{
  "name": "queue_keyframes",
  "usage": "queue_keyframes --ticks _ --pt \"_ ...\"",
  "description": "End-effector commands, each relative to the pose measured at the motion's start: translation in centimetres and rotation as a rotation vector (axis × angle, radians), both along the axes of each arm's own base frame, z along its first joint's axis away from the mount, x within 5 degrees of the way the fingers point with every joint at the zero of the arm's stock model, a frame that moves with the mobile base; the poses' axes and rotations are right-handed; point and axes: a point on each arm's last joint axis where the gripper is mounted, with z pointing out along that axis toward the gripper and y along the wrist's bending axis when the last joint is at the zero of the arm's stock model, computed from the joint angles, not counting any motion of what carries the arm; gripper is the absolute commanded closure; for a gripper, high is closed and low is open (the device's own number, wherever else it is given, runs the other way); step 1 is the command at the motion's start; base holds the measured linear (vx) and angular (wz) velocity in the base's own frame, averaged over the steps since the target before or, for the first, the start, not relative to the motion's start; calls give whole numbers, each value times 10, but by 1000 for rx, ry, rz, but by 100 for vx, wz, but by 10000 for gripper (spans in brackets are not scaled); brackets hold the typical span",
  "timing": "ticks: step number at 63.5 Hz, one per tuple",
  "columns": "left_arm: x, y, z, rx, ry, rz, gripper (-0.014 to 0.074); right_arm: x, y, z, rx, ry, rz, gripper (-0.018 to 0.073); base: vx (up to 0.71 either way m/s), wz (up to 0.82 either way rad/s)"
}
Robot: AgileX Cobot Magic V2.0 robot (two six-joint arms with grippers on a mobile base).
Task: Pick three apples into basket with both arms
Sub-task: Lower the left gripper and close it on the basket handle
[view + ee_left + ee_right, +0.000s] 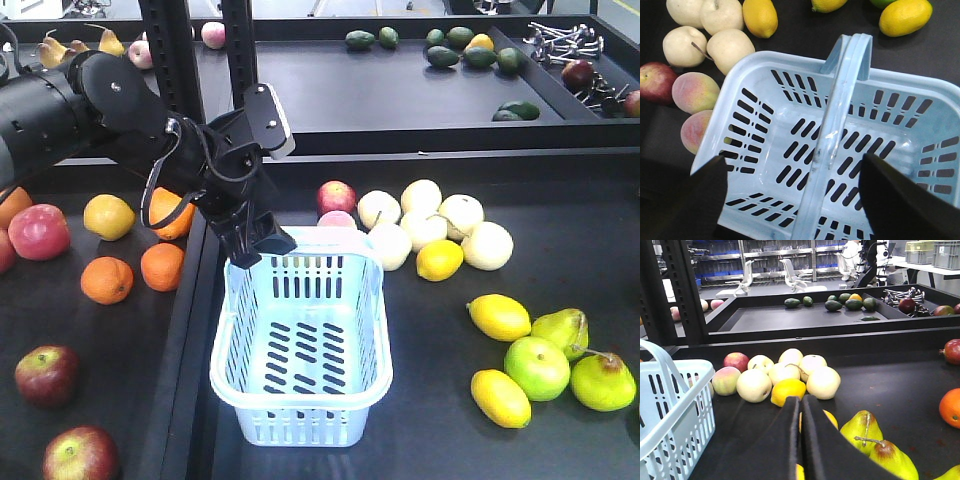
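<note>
My left gripper grabs the pale blue basket [765, 150] by its raised loop handle [832, 127] next, to bring the basket along for the apples.
The pale blue basket [300, 402] stands empty in the middle, one loop handle [840, 125] raised. My left gripper [262, 245] hovers open over its far left corner; in the left wrist view the gripper [792, 167] straddles the handle with nothing held. Two dark red apples [47, 375] [80, 455] lie on the left table. A third apple [337, 197] [655, 82] [736, 361] sits behind the basket. My right gripper [801, 402] is shut and empty, low over the right table beside the basket [670, 410]; it is out of the front view.
Oranges [107, 280], a yellow fruit [108, 216] and a pink-red apple [38, 232] lie left. Pale pears [430, 220], peaches [695, 92], lemons [498, 316] and green pears [602, 382] crowd the right table. Black posts [170, 50] rise behind the left arm. A raised divider [190, 350] splits the tables.
</note>
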Motion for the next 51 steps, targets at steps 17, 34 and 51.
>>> queue_keyframes --ticks 17,34,51 --pt "-7 -1 32 -72 -83 14 77 0 0 3 -16 -72 -4 564 0 0" --pt "4 -7 2 -38 2 2 84 0 0 3 -16 -72 -4 564 0 0" --pt "16 -12 -30 -9 73 5 84 0 0 3 -16 -72 -4 564 0 0"
